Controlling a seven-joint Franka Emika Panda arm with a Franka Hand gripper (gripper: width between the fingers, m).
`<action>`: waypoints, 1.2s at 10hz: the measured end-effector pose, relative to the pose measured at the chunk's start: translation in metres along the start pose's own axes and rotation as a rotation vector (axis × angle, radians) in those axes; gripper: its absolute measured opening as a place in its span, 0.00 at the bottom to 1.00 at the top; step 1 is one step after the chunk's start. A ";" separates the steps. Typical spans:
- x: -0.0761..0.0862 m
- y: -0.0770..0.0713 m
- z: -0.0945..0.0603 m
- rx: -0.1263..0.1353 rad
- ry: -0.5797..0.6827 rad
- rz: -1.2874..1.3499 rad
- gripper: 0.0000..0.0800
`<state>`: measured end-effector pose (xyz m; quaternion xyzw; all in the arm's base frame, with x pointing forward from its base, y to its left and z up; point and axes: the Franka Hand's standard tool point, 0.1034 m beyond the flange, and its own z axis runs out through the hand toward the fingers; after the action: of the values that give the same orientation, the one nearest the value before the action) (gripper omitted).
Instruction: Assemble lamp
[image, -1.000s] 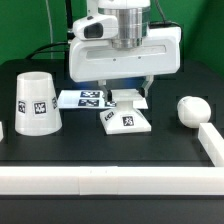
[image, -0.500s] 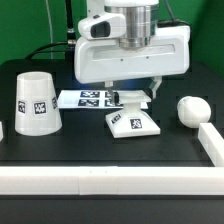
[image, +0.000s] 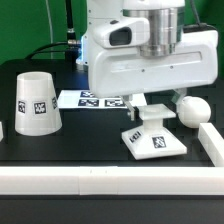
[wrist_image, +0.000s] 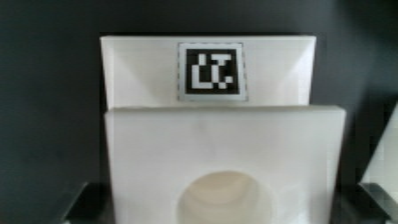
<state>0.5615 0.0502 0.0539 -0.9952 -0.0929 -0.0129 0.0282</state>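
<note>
My gripper should move the square base toward the side bar before releasing it: a dark gap parts the base from the bar.
The flat square lamp base (image: 155, 142) with a tag on its front lies at the front of the exterior view's right, close to the rails. My gripper (image: 151, 110) is straight above it and shut on its raised middle. In the wrist view the base (wrist_image: 210, 70) fills the space between my dark fingers (wrist_image: 71, 205), with its round socket (wrist_image: 228, 195) showing. The rounded bulb (image: 190, 108) lies just beyond the base on the exterior view's right. The tapered shade (image: 35, 102) stands mouth down on the exterior view's left.
The marker board (image: 98, 99) lies flat at the back middle, partly behind my arm. A long white rail (image: 90, 180) runs along the front and another rail (image: 212, 140) along the exterior view's right, next to the base.
My gripper has moved toward the front and the exterior view's right, and the base has moved with it, from beside the marker board to near the corner of the rails.
</note>
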 end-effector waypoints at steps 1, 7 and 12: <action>0.014 0.002 0.002 0.003 0.002 0.002 0.67; 0.068 -0.009 0.004 0.008 0.052 0.051 0.67; 0.073 -0.018 0.004 0.013 0.033 0.088 0.67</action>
<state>0.6301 0.0817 0.0535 -0.9978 -0.0487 -0.0275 0.0367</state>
